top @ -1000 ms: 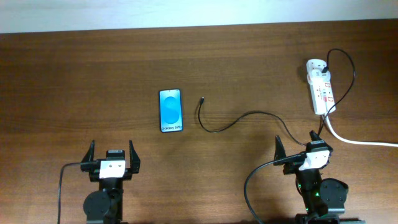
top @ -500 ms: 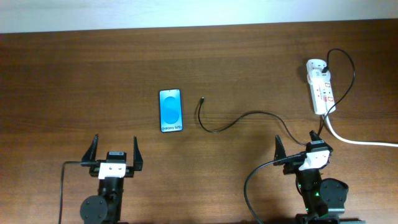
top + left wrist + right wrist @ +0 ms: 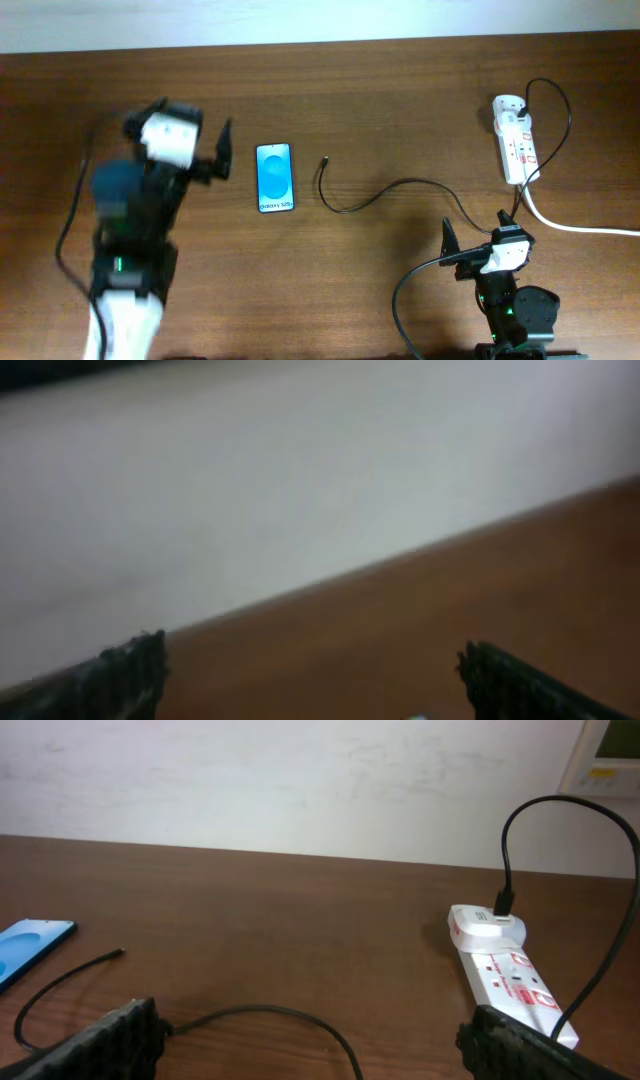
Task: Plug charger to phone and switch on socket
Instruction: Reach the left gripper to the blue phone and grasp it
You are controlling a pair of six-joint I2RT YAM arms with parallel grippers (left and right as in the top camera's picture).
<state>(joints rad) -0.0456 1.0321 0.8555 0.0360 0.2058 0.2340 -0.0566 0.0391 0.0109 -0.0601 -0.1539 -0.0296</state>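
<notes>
My left gripper is to grab the phone by its long edges next, away from the phone's lettered end, so that end stays free for my right gripper to grab.
The phone (image 3: 274, 178), blue screen up, lies flat left of the table's middle; its corner shows in the right wrist view (image 3: 30, 948). The charger cable (image 3: 380, 195) curves from the socket to a free plug tip (image 3: 326, 159) just right of the phone, apart from it; the tip also shows in the right wrist view (image 3: 118, 953). The white socket (image 3: 516, 140) lies at the far right, also in the right wrist view (image 3: 505, 975). My left gripper (image 3: 192, 118) is open, raised left of the phone, blurred. My right gripper (image 3: 478, 228) is open and empty, near the cable.
A thick white cord (image 3: 570, 225) runs from the socket off the right edge. The charger's black plug (image 3: 503, 902) sits in the socket's far end. The left wrist view shows only blurred wall, table and my open fingers (image 3: 320, 680).
My left arm has swung up and forward from the front edge to a spot beside the phone's left side. The right arm, phone, cable and socket have not moved.
</notes>
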